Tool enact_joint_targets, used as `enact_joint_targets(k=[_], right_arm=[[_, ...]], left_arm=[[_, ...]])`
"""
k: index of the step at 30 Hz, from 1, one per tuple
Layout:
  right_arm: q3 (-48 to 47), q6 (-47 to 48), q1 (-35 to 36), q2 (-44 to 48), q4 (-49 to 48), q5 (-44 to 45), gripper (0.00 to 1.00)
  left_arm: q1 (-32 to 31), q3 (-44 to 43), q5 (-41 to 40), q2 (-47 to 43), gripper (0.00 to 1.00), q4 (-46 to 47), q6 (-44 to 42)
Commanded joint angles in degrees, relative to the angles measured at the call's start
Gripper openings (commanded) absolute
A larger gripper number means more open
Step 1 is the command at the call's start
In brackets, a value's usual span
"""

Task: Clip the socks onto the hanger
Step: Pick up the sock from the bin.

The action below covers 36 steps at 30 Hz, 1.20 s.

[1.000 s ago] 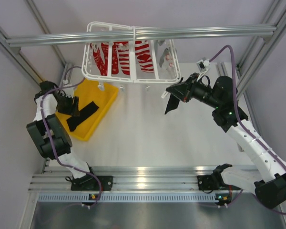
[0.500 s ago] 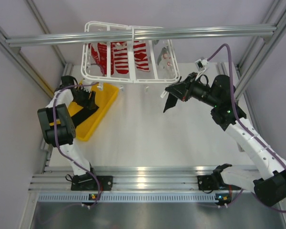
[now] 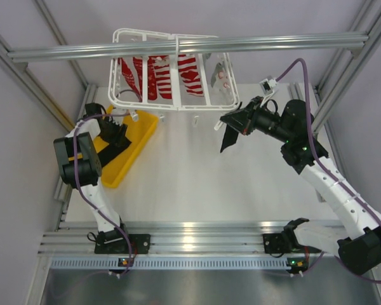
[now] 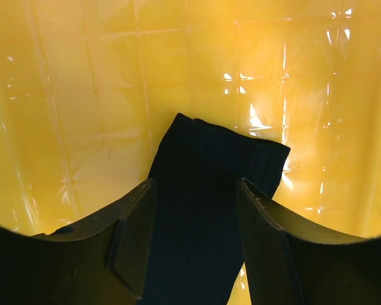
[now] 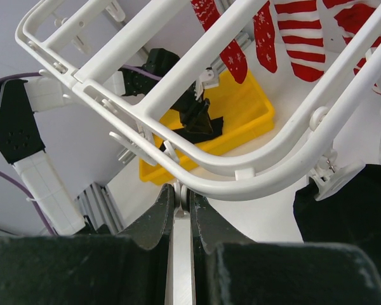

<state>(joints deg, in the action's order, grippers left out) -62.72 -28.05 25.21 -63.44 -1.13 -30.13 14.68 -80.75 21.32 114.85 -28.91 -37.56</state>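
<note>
Cloth near the sock's end lies flat between my left gripper's fingers, so it is time to close on the black sock (image 3: 122, 143) (image 4: 197, 181).
The white hanger (image 3: 178, 76) hangs from the top bar. My right gripper (image 3: 232, 121) is at its front right corner, shut on one small white clip (image 5: 184, 194) under the hanger's rim (image 5: 133, 35). A black sock (image 3: 228, 138) dangles from the neighbouring clip, just right of my right gripper (image 5: 184, 190) in the wrist view, where that sock (image 5: 349, 216) hangs limp. My left gripper (image 3: 117, 136) is down in the yellow tray. In the left wrist view my left gripper (image 4: 197, 190) is open, its fingers on either side of a second black sock (image 4: 209, 210) lying flat.
The yellow tray (image 3: 140, 124) sits at the table's left, below the hanger's left corner. Red-and-white socks (image 3: 155, 76) and a grey-white garment (image 3: 219, 79) hang on the hanger. An aluminium crossbar (image 3: 273, 43) spans the top; frame posts stand at both sides.
My left arm has swung right, from the tray's left edge to over the black sock inside it. The hanger has shifted slightly. The right gripper has stayed on the clip.
</note>
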Motion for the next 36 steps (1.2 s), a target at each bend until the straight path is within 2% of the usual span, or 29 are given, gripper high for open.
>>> enact_joint_targets(k=[1, 5, 7, 8, 10, 11, 14, 17, 19, 28, 32, 36], right_arm=[[-2.5, 0.81, -0.87, -0.19, -0.02, -0.72, 0.0], [-2.58, 1.24, -0.95, 0.25, 0.42, -0.63, 0.0], [-2.58, 1.25, -1.04, 0.25, 0.42, -0.63, 0.0], [-2.58, 1.25, -0.96, 0.16, 0.42, -0.72, 0.0], [-2.5, 1.25, -0.87, 0.25, 0.42, -0.72, 0.0], [-2.58, 1.33, -1.04, 0.25, 0.42, -0.63, 0.0], [-2.5, 1.42, -1.04, 0.25, 0.42, -0.72, 0.0], [-2.58, 1.6, -1.13, 0.34, 0.6, -0.63, 0.0], [-2.76, 2.03, -1.22, 0.68, 0.86, -0.72, 0.0], [-2.85, 2.12, -1.48, 1.04, 0.95, -0.28, 0.0], [-3.2, 2.21, -1.57, 1.3, 0.86, -0.1, 0.0], [-4.16, 2.13, -1.66, 1.04, 0.86, -0.1, 0.0]], left_arm=[[-0.17, 1.21, -0.14, -0.41, 0.58, 3.51, -1.73], [-0.61, 1.3, 0.56, -0.68, 0.57, 3.42, -2.34], [-0.96, 1.38, 0.91, -0.68, 0.53, 3.24, -2.86], [-1.14, 1.39, 0.65, -0.42, 0.45, 2.98, -3.13], [-1.32, 1.04, 0.56, -0.15, 0.37, 2.28, -3.48], [-1.32, 0.86, 0.65, 0.29, 0.2, 1.06, -3.57], [-1.41, -0.11, 0.48, 0.99, 0.0, -1.93, -4.19], [-0.18, -0.9, 1.87, 0.03, 0.0, -4.22, -3.05], [2.09, -0.03, 5.72, -1.63, 0.0, -4.84, -1.65], [11.85, 11.66, 22.25, -22.19, 0.0, -5.63, -2.34], [13.27, 14.48, 29.73, -32.64, 0.0, -7.47, -1.46], [13.19, 18.07, 41.65, -41.09, 0.0, -10.02, -3.3]])
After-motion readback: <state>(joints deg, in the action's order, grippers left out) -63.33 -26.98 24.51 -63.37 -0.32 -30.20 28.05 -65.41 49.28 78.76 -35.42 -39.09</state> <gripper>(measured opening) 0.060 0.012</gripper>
